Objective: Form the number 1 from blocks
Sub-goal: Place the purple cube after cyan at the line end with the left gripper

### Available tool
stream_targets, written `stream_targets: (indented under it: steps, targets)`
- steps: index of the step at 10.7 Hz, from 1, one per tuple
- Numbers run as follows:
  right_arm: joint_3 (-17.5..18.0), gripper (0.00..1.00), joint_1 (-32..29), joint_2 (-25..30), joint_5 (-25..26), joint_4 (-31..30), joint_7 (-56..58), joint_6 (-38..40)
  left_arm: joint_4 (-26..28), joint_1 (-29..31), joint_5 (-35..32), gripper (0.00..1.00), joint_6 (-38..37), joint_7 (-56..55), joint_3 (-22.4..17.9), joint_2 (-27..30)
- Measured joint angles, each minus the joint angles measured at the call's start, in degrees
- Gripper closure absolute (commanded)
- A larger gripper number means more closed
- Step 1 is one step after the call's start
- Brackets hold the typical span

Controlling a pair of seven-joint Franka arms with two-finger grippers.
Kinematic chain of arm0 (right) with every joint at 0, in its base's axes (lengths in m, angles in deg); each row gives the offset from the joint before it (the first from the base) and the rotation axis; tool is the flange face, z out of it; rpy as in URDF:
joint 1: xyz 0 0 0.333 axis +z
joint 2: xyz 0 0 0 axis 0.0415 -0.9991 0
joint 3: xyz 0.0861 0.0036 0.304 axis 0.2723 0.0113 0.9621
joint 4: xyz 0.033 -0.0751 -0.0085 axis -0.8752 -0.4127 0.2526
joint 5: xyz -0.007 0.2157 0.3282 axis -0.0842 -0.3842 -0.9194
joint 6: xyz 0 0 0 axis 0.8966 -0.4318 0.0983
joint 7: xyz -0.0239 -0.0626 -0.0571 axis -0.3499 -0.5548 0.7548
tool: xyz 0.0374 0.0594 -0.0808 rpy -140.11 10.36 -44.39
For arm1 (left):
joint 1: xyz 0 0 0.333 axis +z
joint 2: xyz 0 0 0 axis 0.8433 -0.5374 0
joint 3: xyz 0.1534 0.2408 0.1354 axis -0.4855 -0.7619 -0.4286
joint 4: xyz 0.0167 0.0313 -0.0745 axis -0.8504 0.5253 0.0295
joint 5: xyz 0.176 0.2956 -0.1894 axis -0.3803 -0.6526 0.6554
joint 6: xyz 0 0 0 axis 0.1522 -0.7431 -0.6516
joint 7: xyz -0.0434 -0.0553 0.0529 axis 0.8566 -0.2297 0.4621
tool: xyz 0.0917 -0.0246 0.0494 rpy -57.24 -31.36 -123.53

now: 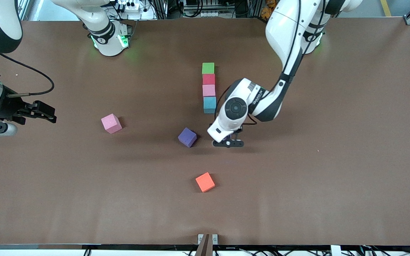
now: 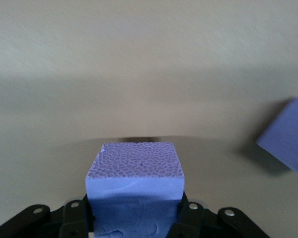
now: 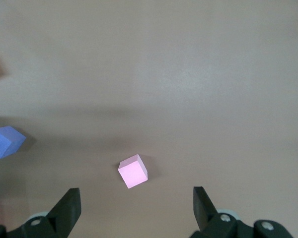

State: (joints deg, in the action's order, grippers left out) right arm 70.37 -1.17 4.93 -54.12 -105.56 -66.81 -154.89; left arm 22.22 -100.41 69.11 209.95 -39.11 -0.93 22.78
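Observation:
The purple block (image 2: 134, 186) I'm holding is short of the spot beside the light blue block at the end of the line, so my left gripper should move it about 8 cm across to that spot and lower it about 2 cm next, before releasing it.
Four blocks form a touching column: green (image 1: 208, 68), red (image 1: 208, 79), pink (image 1: 209, 90), light blue (image 1: 209, 104). My left gripper (image 1: 228, 143) hangs low over the table beside the column's light-blue end, shut on a purple block (image 2: 134, 173) that its fingers (image 2: 191, 213) clamp from both sides; the front view hides this block. A second purple block (image 1: 187, 137) (image 2: 288, 136) lies loose beside that gripper. A loose pink block (image 1: 111, 123) (image 3: 133, 170) and an orange block (image 1: 205, 182) lie apart. My right gripper (image 1: 45, 112) (image 3: 136, 208) waits open, empty, at the right arm's end.
The brown table (image 1: 333, 160) carries only the blocks. The left arm's forearm (image 1: 262, 103) slants over the table beside the column. A small bracket (image 1: 207, 239) sits at the table's edge nearest the front camera.

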Motion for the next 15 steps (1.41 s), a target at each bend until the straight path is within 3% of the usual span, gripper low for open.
stream_targets:
  steps: [15]
  targets:
    - [0.4,0.0,0.0,0.0,0.0,-0.1,-0.6,0.3,3.1,-5.6,1.7,1.0,2.2,-4.4,0.0,-0.2]
